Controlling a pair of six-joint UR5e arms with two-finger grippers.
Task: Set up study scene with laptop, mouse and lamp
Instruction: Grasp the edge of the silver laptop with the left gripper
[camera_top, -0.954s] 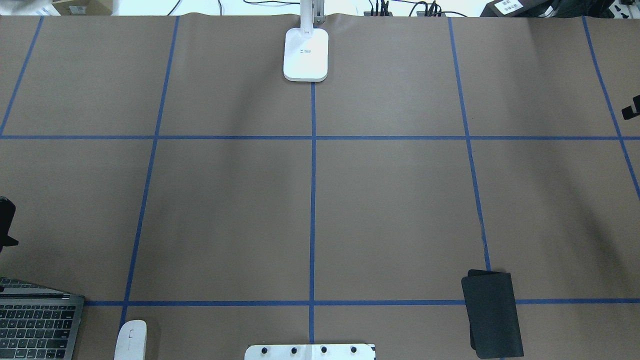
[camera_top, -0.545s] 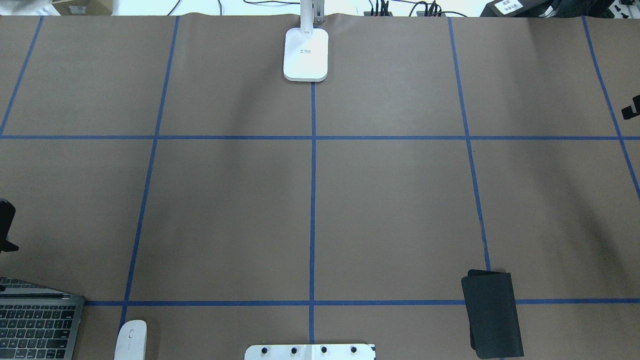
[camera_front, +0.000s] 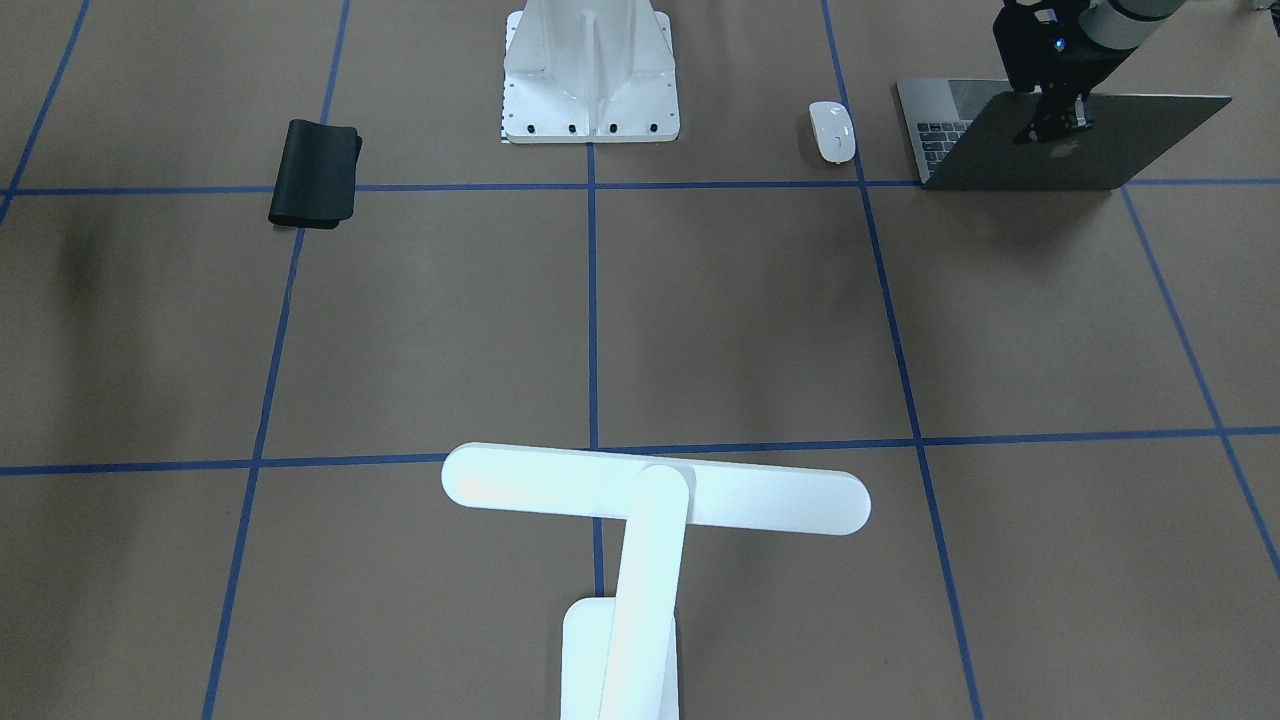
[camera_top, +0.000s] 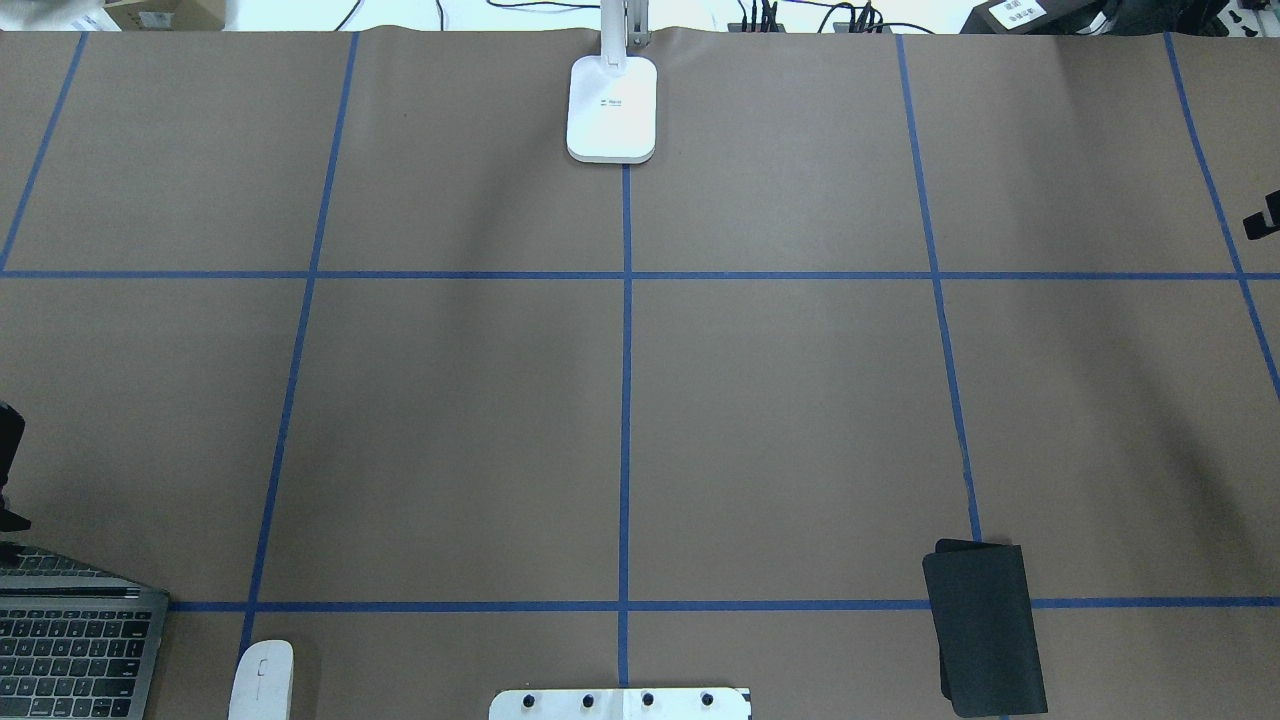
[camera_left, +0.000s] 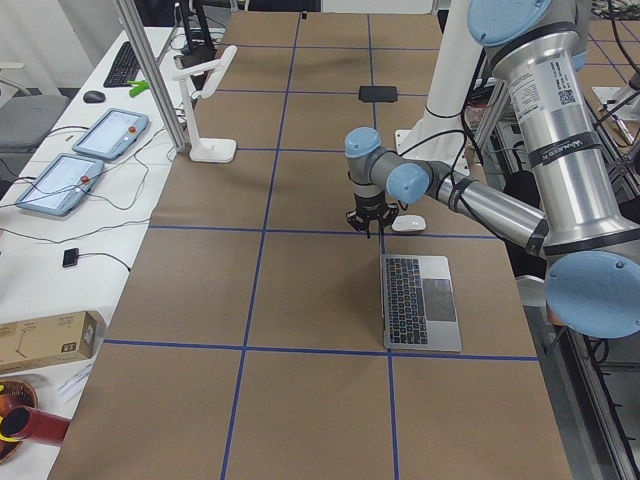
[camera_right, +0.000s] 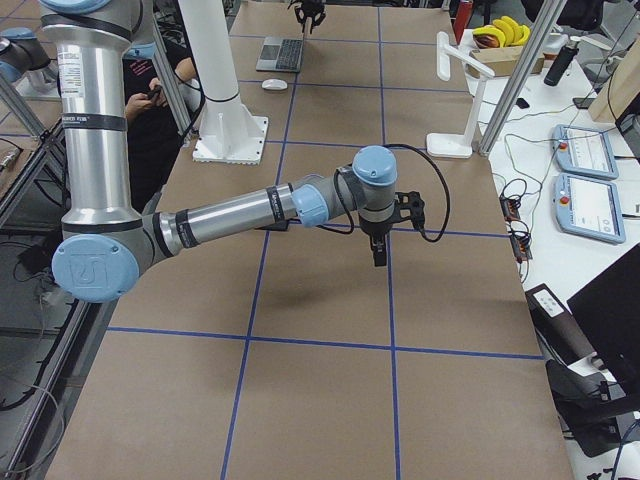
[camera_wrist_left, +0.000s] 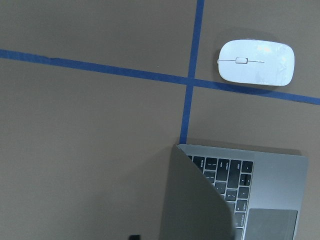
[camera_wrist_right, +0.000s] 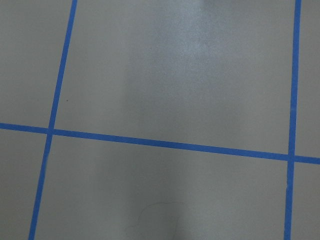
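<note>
The left gripper grips the laptop by its lid's top edge (camera_front: 1152, 96) next, to bring the laptop over to the white lamp (camera_front: 655, 490).
The dark-grey laptop (camera_front: 1060, 150) stands open at the table's near left corner, its keys showing in the overhead view (camera_top: 70, 655). My left gripper (camera_front: 1050, 130) has its fingers on either side of the top edge of its lid, apart and empty; only its edge shows in the overhead view (camera_top: 6, 480). The white mouse (camera_front: 832, 131) lies right of the laptop, and it also shows in the left wrist view (camera_wrist_left: 256, 62). The white lamp (camera_front: 655, 490) stands at the far middle on its base (camera_top: 612, 110). My right gripper (camera_right: 380, 255) hovers over bare table on the right; its state is unclear.
A flat black mat (camera_top: 985, 630) lies at the near right on a blue tape line. The white bolted pedestal (camera_front: 590, 70) stands at the near middle edge. Brown paper with a blue tape grid covers the table (camera_top: 780, 420).
My left gripper has barely moved, but its fingers are closing on the laptop's lid. The laptop's lid has tilted back a little; nothing else has moved.
</note>
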